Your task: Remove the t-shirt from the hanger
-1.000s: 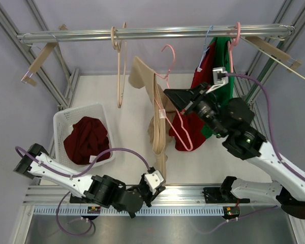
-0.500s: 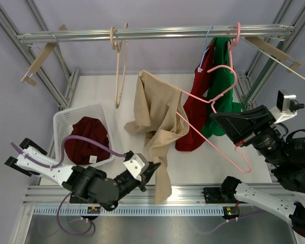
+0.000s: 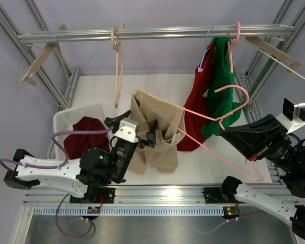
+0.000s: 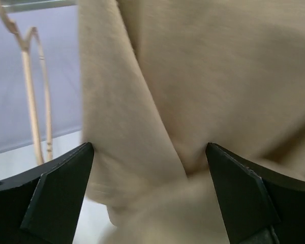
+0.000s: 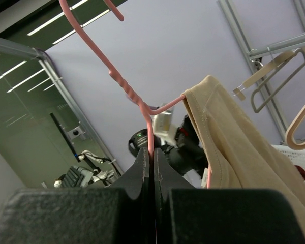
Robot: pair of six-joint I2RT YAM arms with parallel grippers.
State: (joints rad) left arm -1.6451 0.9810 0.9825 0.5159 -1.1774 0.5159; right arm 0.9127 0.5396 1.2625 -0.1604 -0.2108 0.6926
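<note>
My left gripper grabs the t-shirt's fold on the side away from the hanger's neck next, to pull the t-shirt off the hanger's end.
The tan t-shirt hangs bunched on the left end of the pink wire hanger, above the table. My right gripper is shut on the hanger's neck just below its hook. In the right wrist view the gripper pinches the pink hanger, and the t-shirt drapes off one arm of it. My left gripper is up against the t-shirt. In the left wrist view the gripper stands wide open, its fingers on either side of a fold of the t-shirt.
A white basket at the left holds a dark red garment. A metal rail crosses the back with bare wooden hangers and a red and a green garment hung at the right. Frame posts stand at both sides.
My left gripper rose from the table's front edge to the t-shirt and opened. The right arm swung the hanger to the right, and the t-shirt bunched at the hanger's left end.
</note>
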